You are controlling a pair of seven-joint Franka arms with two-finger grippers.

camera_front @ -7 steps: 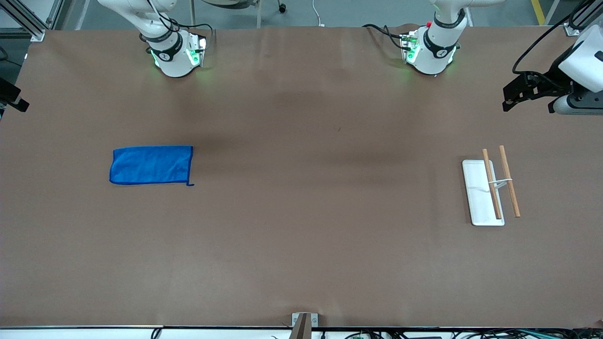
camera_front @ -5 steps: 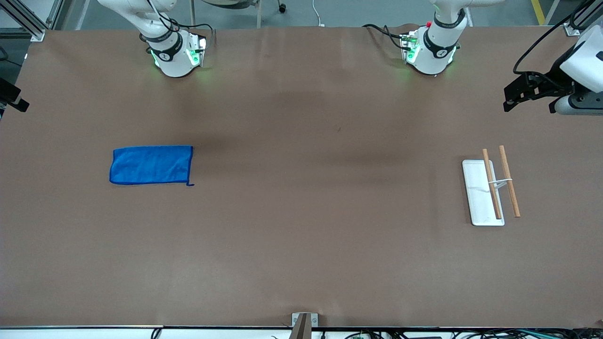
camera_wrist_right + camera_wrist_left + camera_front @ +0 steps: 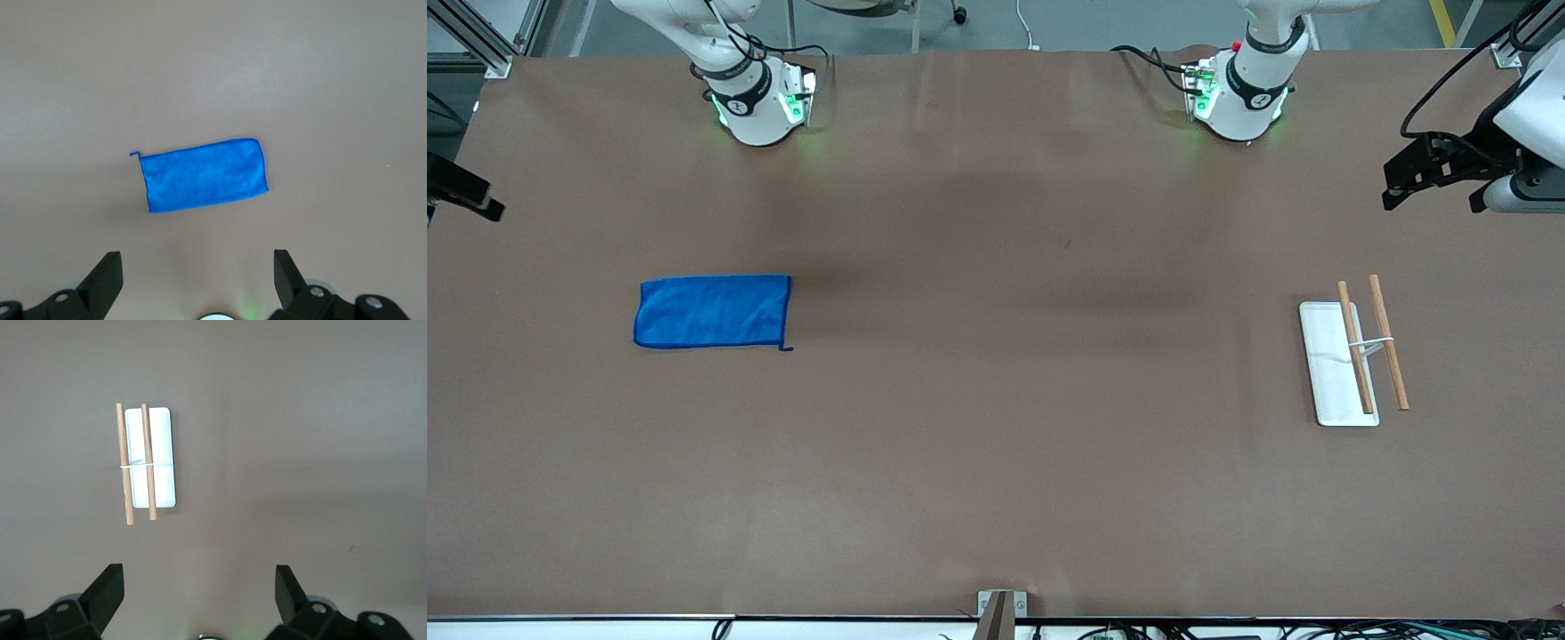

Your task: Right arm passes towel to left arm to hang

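Observation:
My right gripper should go to the towel and grab its plain short end [image 3: 649, 311], so the blue towel's thread-tail corner [image 3: 785, 347] stays free for my left gripper to take.
The bright blue towel [image 3: 713, 311] lies flat on the brown table toward the right arm's end, with a thread tail at one corner. In the right wrist view the towel [image 3: 203, 175] shows whole, well below my open right gripper [image 3: 197, 267], which holds nothing. From the front, the right gripper [image 3: 479, 204] hangs high over the table's edge at that end. My left gripper [image 3: 1394, 185] hangs high over the left arm's end. It stands open and empty [image 3: 198, 587].
A rack with a white base [image 3: 1329, 378] and two wooden rods [image 3: 1389, 342] stands toward the left arm's end; the left wrist view shows the rack [image 3: 148, 463] below. The two arm bases [image 3: 760, 102] [image 3: 1240, 98] stand along the table's back edge.
The right gripper has come down slightly over the table. The left gripper has drifted a little toward its end of the table. The towel and the rack have not moved.

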